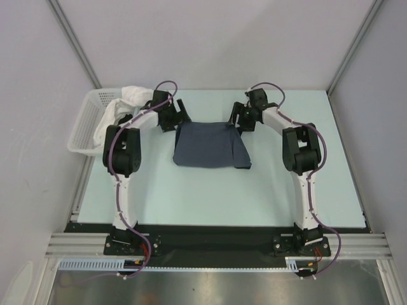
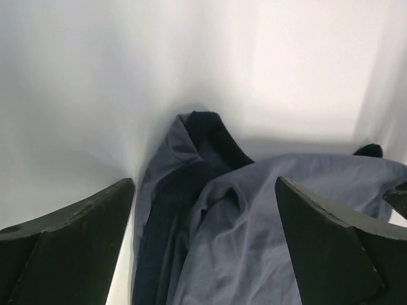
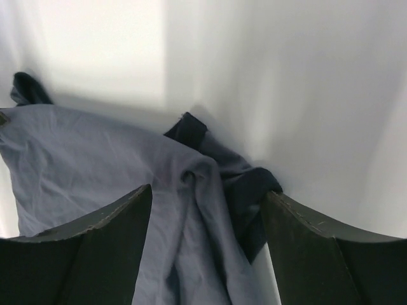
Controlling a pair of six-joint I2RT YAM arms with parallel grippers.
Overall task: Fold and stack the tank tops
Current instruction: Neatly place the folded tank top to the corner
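I need to drag the tank top flat aside for stacking, so my right gripper should next grab the folded tank top's side fold near the middle of its length.
A slate-blue tank top (image 1: 212, 145) lies folded into a rough square at the middle of the table. A darker layer peeks out at its near right corner (image 1: 242, 166); I cannot tell if it is the black tank top. My left gripper (image 1: 178, 119) hovers at the cloth's far left corner and my right gripper (image 1: 243, 119) at its far right corner. In the left wrist view the gripper (image 2: 205, 190) is wide open over bunched blue cloth (image 2: 254, 216) and a darker fold (image 2: 210, 136). The right gripper (image 3: 208, 194) is open too, straddling a cloth ridge (image 3: 95, 152) without pinching it.
A white lattice basket (image 1: 86, 127) stands at the table's far left edge, with a white cloth (image 1: 124, 101) spilling over its rim beside the left arm. Grey walls close in the table at the back and sides.
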